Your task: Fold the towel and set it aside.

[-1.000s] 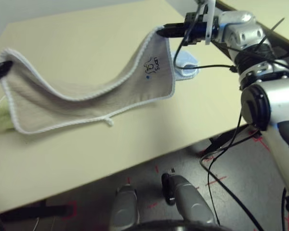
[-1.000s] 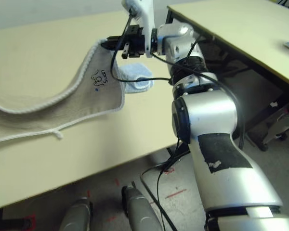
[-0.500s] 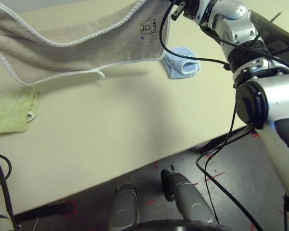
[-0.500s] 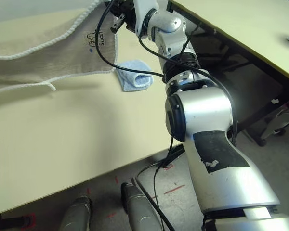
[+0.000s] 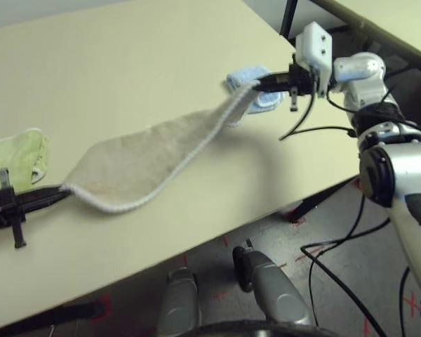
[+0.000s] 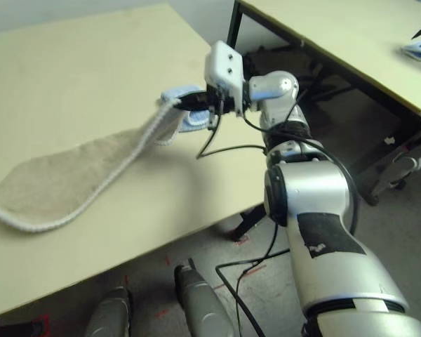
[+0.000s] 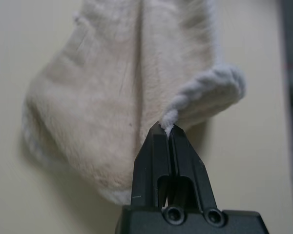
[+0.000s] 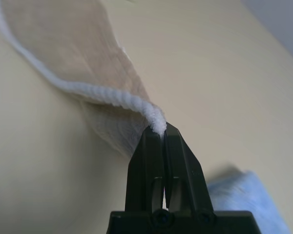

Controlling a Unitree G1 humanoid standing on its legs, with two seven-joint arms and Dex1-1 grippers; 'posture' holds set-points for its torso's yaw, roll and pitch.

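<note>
The white edging curls up, so my left gripper must hold the beige towel (image 5: 147, 158) and should lower it about 1 cm first, before it's time to let go.
The beige towel (image 5: 147, 158) with white edging hangs stretched low over the table, running from near left to far right. My left gripper (image 5: 56, 193) is shut on the towel's near-left corner, close to the table's front edge; its tips (image 7: 168, 130) pinch the white edging. At the far right my right gripper (image 5: 256, 83) is shut on the opposite corner, where the white edging (image 8: 156, 119) sits between the closed tips. The towel (image 6: 77, 175) sags in the middle and looks doubled along its length.
A small light-blue towel (image 5: 256, 98) lies rolled just behind my right gripper. A lime-green cloth (image 5: 14, 158) lies at the left, beside my left gripper. The table's right edge (image 5: 323, 186) is near my right arm. A second table (image 6: 351, 35) stands at the far right.
Both grippers have come down and toward me with the towel, which now hangs low and narrow over the table instead of spread high. The camera view has also shifted.
</note>
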